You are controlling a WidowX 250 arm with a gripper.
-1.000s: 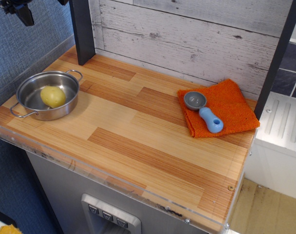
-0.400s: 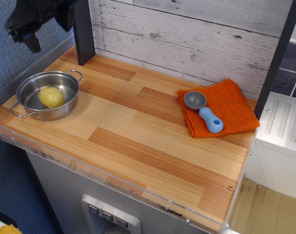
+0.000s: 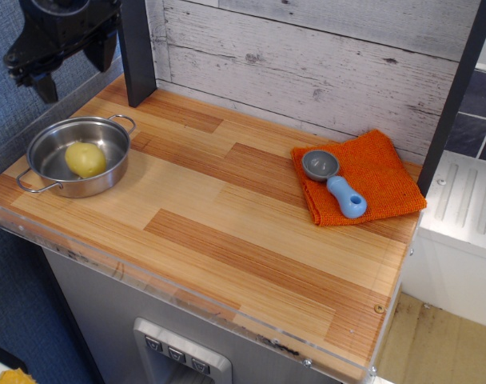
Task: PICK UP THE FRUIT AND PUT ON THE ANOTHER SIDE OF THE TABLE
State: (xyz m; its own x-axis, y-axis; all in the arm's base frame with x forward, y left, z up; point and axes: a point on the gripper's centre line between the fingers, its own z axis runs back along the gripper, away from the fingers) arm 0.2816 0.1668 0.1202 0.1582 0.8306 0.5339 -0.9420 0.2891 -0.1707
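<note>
The robot's gripper should next grab the fruit (image 3: 85,159) by its rounded sides, so that it can move the fruit from the steel pot to another side of the table.
The pale yellow fruit (image 3: 85,159) lies inside a small steel pot (image 3: 37,157) at the left end of the striped wood table (image 3: 227,232). My black gripper (image 3: 69,69) hangs at the top left, above and behind the pot, apart from the fruit. Its two fingers point down with a gap between them, so it is open and empty. The upper part of the gripper is cut off by the frame's top edge.
An orange cloth (image 3: 379,176) lies at the right back of the table with a grey-and-blue scoop (image 3: 333,182) on it. A dark post (image 3: 137,52) stands just right of the gripper. A second dark post (image 3: 459,88) and a white wood-plank wall (image 3: 307,56) bound the back.
The gripper has come further into view from the top left, moving almost straight down toward the pot. The fruit and the other things have not moved.
</note>
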